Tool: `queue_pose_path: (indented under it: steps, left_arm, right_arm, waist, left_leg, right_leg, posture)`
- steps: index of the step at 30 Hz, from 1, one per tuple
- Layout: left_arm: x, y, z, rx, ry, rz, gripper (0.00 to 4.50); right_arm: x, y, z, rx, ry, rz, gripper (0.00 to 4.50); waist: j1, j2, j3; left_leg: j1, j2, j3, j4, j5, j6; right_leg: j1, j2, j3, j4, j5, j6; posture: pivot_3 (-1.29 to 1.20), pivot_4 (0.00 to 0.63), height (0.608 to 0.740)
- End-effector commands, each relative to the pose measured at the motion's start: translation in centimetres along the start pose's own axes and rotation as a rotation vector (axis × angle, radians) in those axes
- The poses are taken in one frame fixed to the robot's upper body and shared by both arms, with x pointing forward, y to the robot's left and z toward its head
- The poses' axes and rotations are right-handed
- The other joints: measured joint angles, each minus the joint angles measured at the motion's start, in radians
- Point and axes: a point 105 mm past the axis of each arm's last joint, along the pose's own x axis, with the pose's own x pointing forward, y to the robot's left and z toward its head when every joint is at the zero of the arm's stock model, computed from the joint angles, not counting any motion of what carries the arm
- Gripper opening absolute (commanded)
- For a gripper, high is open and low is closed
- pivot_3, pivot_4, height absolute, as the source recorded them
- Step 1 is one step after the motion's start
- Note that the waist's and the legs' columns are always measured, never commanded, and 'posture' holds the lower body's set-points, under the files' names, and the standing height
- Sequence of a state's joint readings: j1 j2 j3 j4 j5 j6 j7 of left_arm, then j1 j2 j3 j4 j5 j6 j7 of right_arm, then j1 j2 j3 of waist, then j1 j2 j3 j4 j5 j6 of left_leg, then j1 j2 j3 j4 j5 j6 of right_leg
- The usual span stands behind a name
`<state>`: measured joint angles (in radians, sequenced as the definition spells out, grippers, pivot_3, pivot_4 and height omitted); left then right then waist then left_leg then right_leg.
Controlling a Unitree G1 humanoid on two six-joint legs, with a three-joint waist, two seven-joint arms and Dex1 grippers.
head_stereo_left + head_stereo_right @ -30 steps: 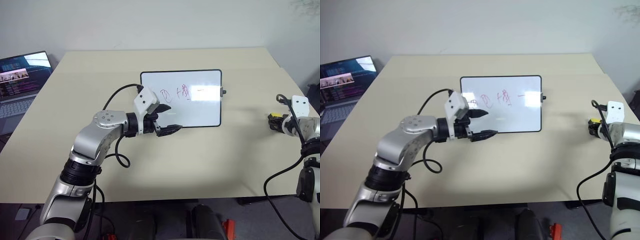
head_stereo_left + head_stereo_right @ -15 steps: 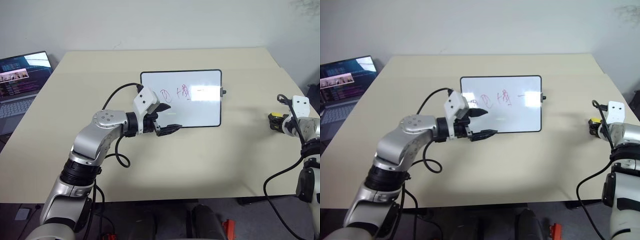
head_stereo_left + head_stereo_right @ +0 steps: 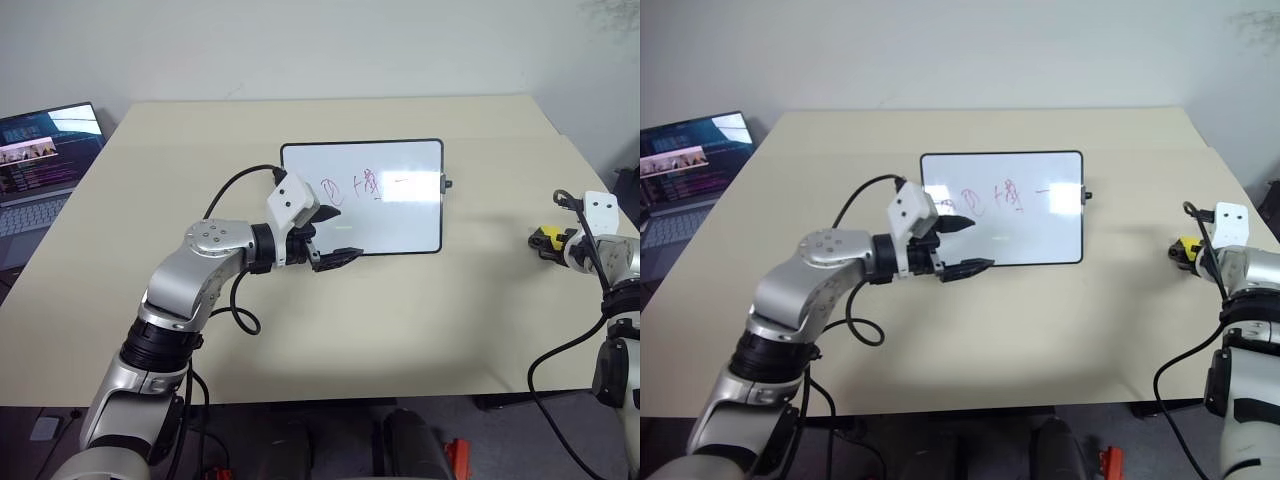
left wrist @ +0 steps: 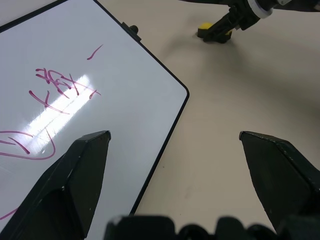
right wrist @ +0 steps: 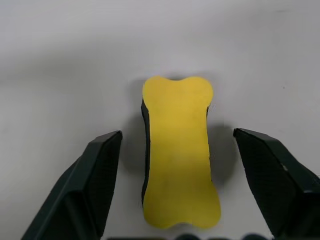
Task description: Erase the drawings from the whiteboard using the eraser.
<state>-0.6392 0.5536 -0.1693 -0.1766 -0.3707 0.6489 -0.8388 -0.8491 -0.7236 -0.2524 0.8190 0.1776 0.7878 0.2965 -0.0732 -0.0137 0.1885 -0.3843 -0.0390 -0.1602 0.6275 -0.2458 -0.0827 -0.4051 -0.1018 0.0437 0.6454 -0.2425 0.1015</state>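
Note:
My right gripper grabs the yellow eraser by its narrow middle point(image 5: 178, 140) next, to wipe the red drawings off the whiteboard.
The whiteboard point(image 3: 400, 222) lies flat near the middle of the table, black-framed, with the red drawings point(image 3: 355, 186) in a row across its upper half. My left gripper point(image 3: 345, 235) hovers open over the board's near left corner; the left wrist view shows its two fingers point(image 4: 75, 175) spread wide above the board's edge. The eraser point(image 5: 179, 150), a yellow block with a dark side, lies on the table at the far right point(image 3: 546, 236). My right gripper point(image 5: 177, 132) is open, one finger on each side of the eraser and apart from it.
An open laptop point(image 3: 40, 150) sits at the table's far left corner. A black knob point(image 3: 447, 184) sticks out from the board's right side. Bare tabletop point(image 3: 490, 260) stretches between the board and the eraser. The table's right edge runs close behind my right gripper.
My right gripper's fingers have spread apart around the eraser, which stays on the table. Neither arm has shifted.

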Motion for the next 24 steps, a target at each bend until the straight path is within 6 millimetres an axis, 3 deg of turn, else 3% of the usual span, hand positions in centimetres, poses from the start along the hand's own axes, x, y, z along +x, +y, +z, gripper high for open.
queue_pose_path:
  steps: [1, 2, 5, 10, 12, 18, 21, 24]
  left_arm:
    - [-0.5, 0.2, 1.0, 0.044, -0.029, 0.021, 4.50]
    - [-0.5, 0.2, 0.9, 0.046, -0.025, 0.022, 4.50]
    - [-0.5, 0.1, 0.8, 0.047, -0.020, 0.021, 4.50]
    - [-0.6, 0.1, 0.8, 0.050, -0.019, 0.021, 4.50]
    - [-0.5, 0.1, 0.7, 0.053, -0.017, 0.021, 4.50]
    - [-0.6, 0.2, 0.7, 0.056, -0.013, 0.021, 4.50]
    - [-1.4, 0.7, 0.6, 0.059, -0.004, 0.044, 4.50]
    - [-4.1, 3.0, 0.5, 0.061, 0.024, 0.156, 4.50]
  right_arm:
    - [-0.4, -0.4, 1.7, 0.006, -0.061, -0.022, 3.86]
    - [-0.4, -0.4, 1.7, 0.011, -0.064, -0.025, 3.86]
    - [-0.3, -0.4, 1.7, 0.009, -0.062, -0.021, 3.28]
    - [-0.3, -0.2, 1.6, 0.012, -0.062, -0.018, 1.58]
    - [-0.2, -0.2, 1.5, 0.014, -0.059, -0.017, 1.12]
    - [-0.4, 0.1, 2.0, 0.012, -0.088, -0.006, 1.12]
    - [-2.0, 2.7, 5.4, -0.016, -0.211, 0.101, 1.12]
    - [-6.2, 8.1, 10.6, -0.090, -0.410, 0.285, 1.12]
  waist:
    - [0.000, 0.000, 0.000]
    - [0.000, 0.000, 0.000]
    - [-0.001, 0.000, 0.000]
    - [-0.001, 0.000, 0.000]
    - [-0.001, 0.000, 0.000]
    - [-0.001, 0.000, 0.000]
    - [-0.010, 0.000, 0.000]
    - [-0.019, 0.002, 0.001]
  left_leg:
    - [0.000, 0.000, 0.000, 0.000, 0.000, 0.000]
    - [0.000, 0.000, 0.000, 0.000, 0.000, 0.000]
    - [0.000, 0.000, 0.000, 0.000, 0.000, 0.000]
    - [0.000, 0.000, 0.000, 0.000, 0.000, 0.000]
    - [0.000, 0.000, 0.000, 0.000, 0.000, 0.000]
    - [0.000, 0.000, 0.000, 0.000, 0.000, 0.000]
    - [0.000, 0.000, 0.000, 0.000, 0.000, 0.000]
    - [0.000, 0.000, 0.000, 0.000, 0.000, 0.000]
  right_leg:
    - [0.000, 0.000, 0.000, 0.000, 0.000, 0.000]
    - [0.000, 0.000, 0.000, 0.000, 0.000, 0.000]
    - [0.000, 0.000, 0.000, 0.000, 0.000, 0.000]
    - [0.000, 0.000, 0.000, 0.000, 0.000, 0.000]
    - [0.000, 0.000, 0.000, 0.000, 0.000, 0.000]
    - [0.000, 0.000, 0.000, 0.000, 0.000, 0.000]
    - [0.000, 0.000, 0.000, 0.000, 0.000, 0.000]
    - [-0.001, 0.000, 0.001, 0.001, 0.000, 0.000]
  posture:
    - [0.00, 0.150, 0.740]
    - [0.00, 0.150, 0.740]
    - [0.00, 0.150, 0.740]
    - [0.00, 0.150, 0.740]
    - [0.00, 0.150, 0.740]
    - [0.00, 0.150, 0.740]
    - [0.00, 0.150, 0.740]
    - [0.00, 0.150, 0.740]
